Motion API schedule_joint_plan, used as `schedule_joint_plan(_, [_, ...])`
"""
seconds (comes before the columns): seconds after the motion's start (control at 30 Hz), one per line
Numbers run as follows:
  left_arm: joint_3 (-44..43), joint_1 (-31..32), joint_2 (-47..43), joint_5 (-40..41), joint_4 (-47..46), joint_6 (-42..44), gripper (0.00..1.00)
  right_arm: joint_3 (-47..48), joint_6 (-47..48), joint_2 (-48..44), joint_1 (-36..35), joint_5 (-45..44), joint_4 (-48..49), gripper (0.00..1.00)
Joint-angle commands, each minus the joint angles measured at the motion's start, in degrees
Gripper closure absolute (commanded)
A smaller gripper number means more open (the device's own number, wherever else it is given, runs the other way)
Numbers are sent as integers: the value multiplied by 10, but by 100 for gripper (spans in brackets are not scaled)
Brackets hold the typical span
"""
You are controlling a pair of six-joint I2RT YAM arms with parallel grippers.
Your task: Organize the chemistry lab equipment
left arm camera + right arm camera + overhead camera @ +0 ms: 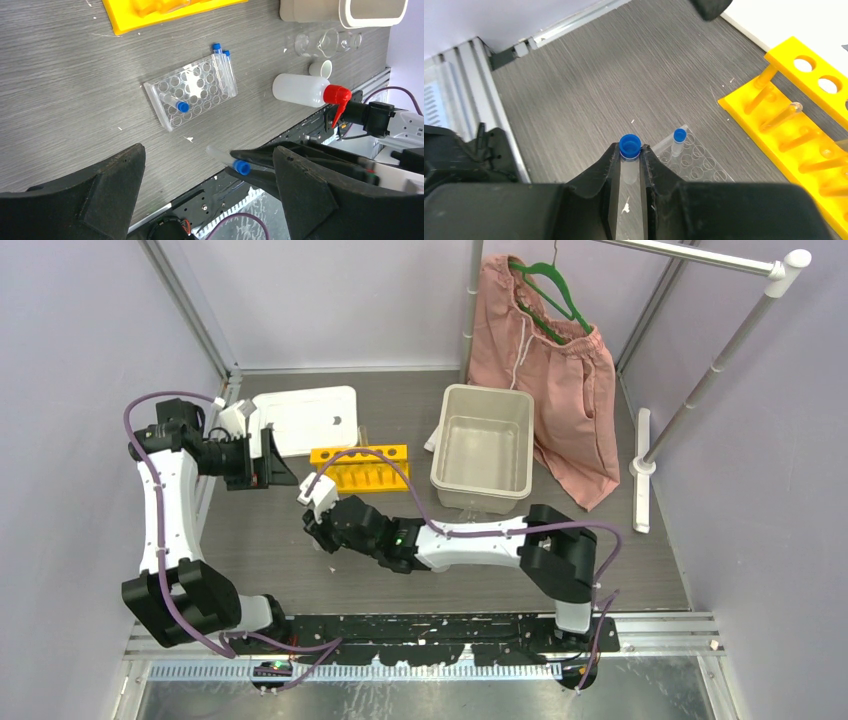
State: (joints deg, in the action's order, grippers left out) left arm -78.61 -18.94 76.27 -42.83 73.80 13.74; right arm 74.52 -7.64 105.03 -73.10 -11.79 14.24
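Observation:
The blue-capped tube's lower end hangs high beside the clear grid rack's holes, so the tube should go about 8 cm down and about 2 cm outward next, before my right gripper releases it.
My right gripper (629,151) is shut on a small blue-capped tube (629,146) and holds it above the table, close to the clear grid rack (696,161). It also shows in the top view (317,534) and the left wrist view (252,161). The grid rack (192,90) holds one upright tube, and two more lie on the table beside one end. My left gripper (272,462) is open and empty, raised at the left; its fingers (100,195) frame the left wrist view. The yellow tube rack (360,468) stands mid-table. The red-spouted squeeze bottle (305,90), tiny white cup (320,68) and clear glassware (324,42) sit near the bin.
A beige bin (482,448) stands right of the yellow rack. A white tray (305,418) lies at the back left. Pink shorts on a green hanger (560,390) hang from a rail at the back right. The table's metal front rail (420,625) runs along the arm bases.

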Motion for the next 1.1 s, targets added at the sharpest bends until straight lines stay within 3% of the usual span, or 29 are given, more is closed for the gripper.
schedule_joint_plan(0.0, [-20,-5,-6,2,-14,-3,2,-3,46,26,-1,-15,97,99])
schedule_joint_plan(0.47, [-20,-5,4,2,-10,12,2,0,73,97,-1,-32,143,99])
schedule_joint_plan(1.07, [-16,-5,8,3,-11,17,2,-20,60,117,1,-48,182,99])
